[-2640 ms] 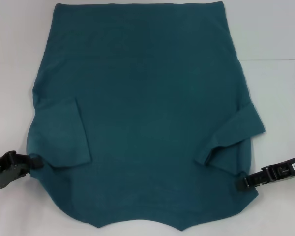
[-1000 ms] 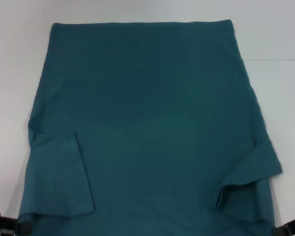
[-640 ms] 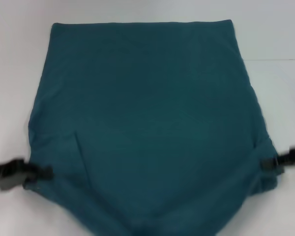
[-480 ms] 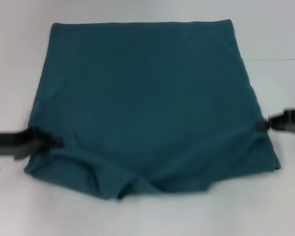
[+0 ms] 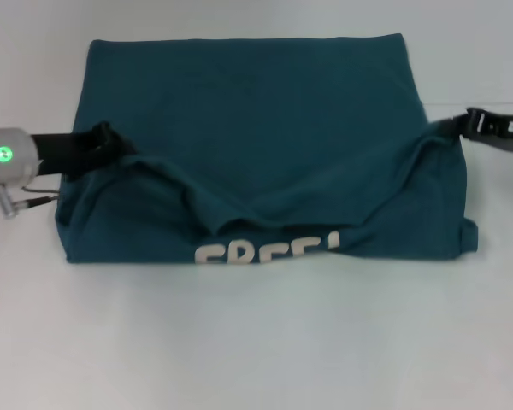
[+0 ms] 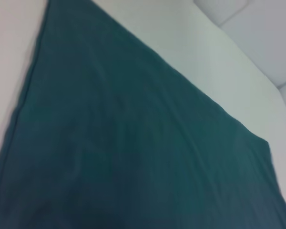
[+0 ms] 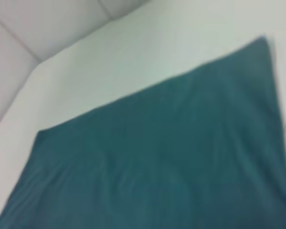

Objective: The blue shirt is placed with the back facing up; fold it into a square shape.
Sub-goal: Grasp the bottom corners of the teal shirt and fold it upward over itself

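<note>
The blue shirt's held edge [image 5: 154, 166] sags short of the shirt's far part, so I need to move that edge about 9 cm toward the shirt's far edge before my left gripper releases it.
The blue shirt [image 5: 256, 111] lies on the white table, its near part folded back over itself and sagging in the middle. White lettering [image 5: 265, 249] shows along the near fold. My left gripper [image 5: 109, 139] is shut on the shirt's left edge and holds it raised. At the right edge my right gripper [image 5: 458, 125] is shut on the fabric, also lifted. Both wrist views show only the flat far part of the shirt [image 6: 133, 152] [image 7: 157, 176], not the fingers.
The white table [image 5: 256, 342] stretches in front of the shirt and along both sides. A seam line in the tabletop [image 5: 479, 104] runs at the right. Padded white panels [image 6: 257, 28] stand behind the table.
Both grippers have carried the shirt's near edge up and away from me, folding it over the far part. The sleeves are now hidden, and the white lettering has come into view.
</note>
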You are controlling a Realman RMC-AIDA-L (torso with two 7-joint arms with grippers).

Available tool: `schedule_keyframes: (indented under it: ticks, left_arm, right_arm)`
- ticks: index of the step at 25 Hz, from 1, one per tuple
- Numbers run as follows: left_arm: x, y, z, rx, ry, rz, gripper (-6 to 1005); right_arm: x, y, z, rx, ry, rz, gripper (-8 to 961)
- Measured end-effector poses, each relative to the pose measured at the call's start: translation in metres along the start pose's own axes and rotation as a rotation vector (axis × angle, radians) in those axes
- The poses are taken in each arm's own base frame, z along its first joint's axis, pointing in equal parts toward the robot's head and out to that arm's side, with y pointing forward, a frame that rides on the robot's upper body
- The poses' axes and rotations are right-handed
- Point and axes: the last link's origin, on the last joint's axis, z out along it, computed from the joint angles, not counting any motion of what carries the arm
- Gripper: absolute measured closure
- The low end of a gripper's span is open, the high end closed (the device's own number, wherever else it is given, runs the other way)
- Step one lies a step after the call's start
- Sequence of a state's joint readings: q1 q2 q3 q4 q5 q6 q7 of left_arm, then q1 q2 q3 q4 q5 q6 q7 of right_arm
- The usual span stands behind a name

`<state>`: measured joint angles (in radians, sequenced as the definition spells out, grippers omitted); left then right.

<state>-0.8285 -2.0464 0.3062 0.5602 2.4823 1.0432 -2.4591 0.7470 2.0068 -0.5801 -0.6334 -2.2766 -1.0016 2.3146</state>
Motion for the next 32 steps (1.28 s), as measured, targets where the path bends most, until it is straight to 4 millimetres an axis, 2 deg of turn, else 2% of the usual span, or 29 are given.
schedule_keyframes:
  ticks: [5, 10, 17, 25, 32]
  left_arm:
    - [0.006, 0.012, 0.021, 0.069, 0.067, 0.057, 963]
    - [0.013, 0.024, 0.032, 0.103, 0.116, 0.111, 962]
    - [0.03, 0.035, 0.038, 0.168, 0.2, 0.196, 961]
    - [0.049, 0.051, 0.04, 0.205, 0.251, 0.31, 960]
    - [0.052, 0.06, 0.043, 0.226, 0.263, 0.386, 960]
  right_arm:
    - [-0.018, 0.013, 0.019, 0.089, -0.077, -0.095, 933]
    - [-0.032, 0.025, 0.033, 0.17, -0.145, -0.193, 933]
    - [-0.035, 0.045, 0.051, 0.198, -0.151, -0.293, 933]
    - [-0.04, 0.049, 0.055, 0.216, -0.174, -0.317, 933]
    - [-0.044, 0.055, 0.058, 0.22, -0.179, -0.336, 933]
